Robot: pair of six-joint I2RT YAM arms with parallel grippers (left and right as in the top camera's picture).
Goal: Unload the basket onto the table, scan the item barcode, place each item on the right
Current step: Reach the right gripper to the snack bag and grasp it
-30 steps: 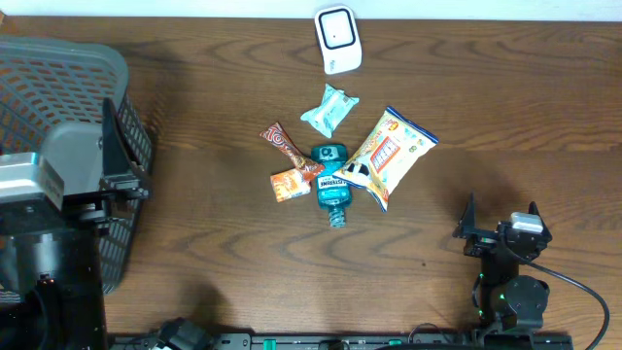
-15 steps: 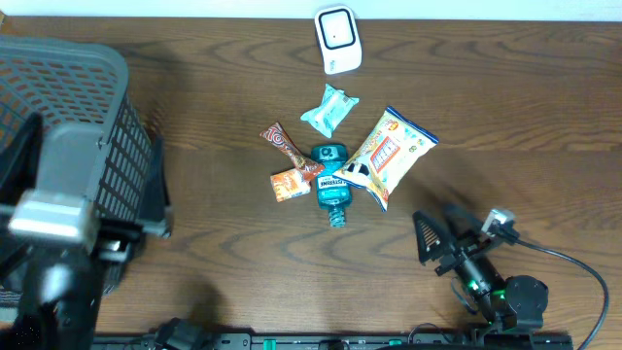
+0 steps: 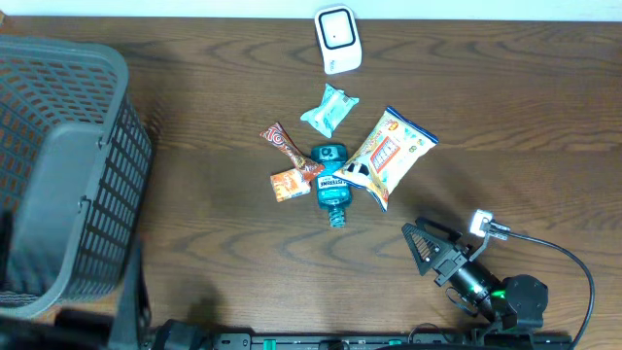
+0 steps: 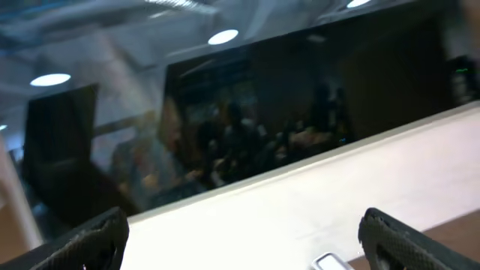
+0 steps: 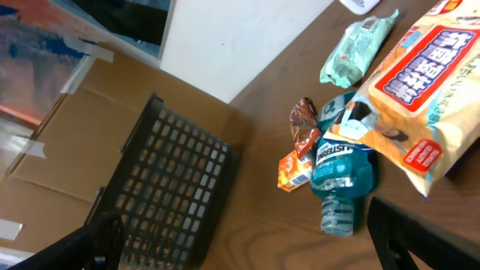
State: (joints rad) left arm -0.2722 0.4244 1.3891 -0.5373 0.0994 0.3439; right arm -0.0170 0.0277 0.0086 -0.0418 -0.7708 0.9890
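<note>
The yellow snack bag will be pinched by my right gripper at its end beside the mouthwash bottle, with its printed front toward the gripper. Its bottom will stay free to scan.
A white barcode scanner point(image 3: 337, 39) stands at the table's far edge. The items lie in a cluster mid-table: a mint green packet point(image 3: 328, 109), a brown candy bar point(image 3: 285, 143), a small orange packet point(image 3: 289, 184), a blue mouthwash bottle point(image 3: 331, 183) and a yellow snack bag point(image 3: 391, 154). My right gripper point(image 3: 429, 249) hovers near the front edge, right of the cluster, open and empty. In the right wrist view the gripper point(image 5: 247, 244) faces the bottle point(image 5: 341, 169) and snack bag point(image 5: 424, 90). My left gripper point(image 4: 251, 247) is open and empty, aimed at the wall, with a corner of the scanner point(image 4: 330, 262) showing.
A dark grey mesh basket point(image 3: 63, 165) fills the table's left side and also shows in the right wrist view, basket point(image 5: 165, 187). A black cable point(image 3: 573, 267) trails from the right arm.
The left arm swung from over the basket toward the front-left edge, mostly out of the overhead view. The right gripper tilted down and moved left toward the items. Both stayed open.
</note>
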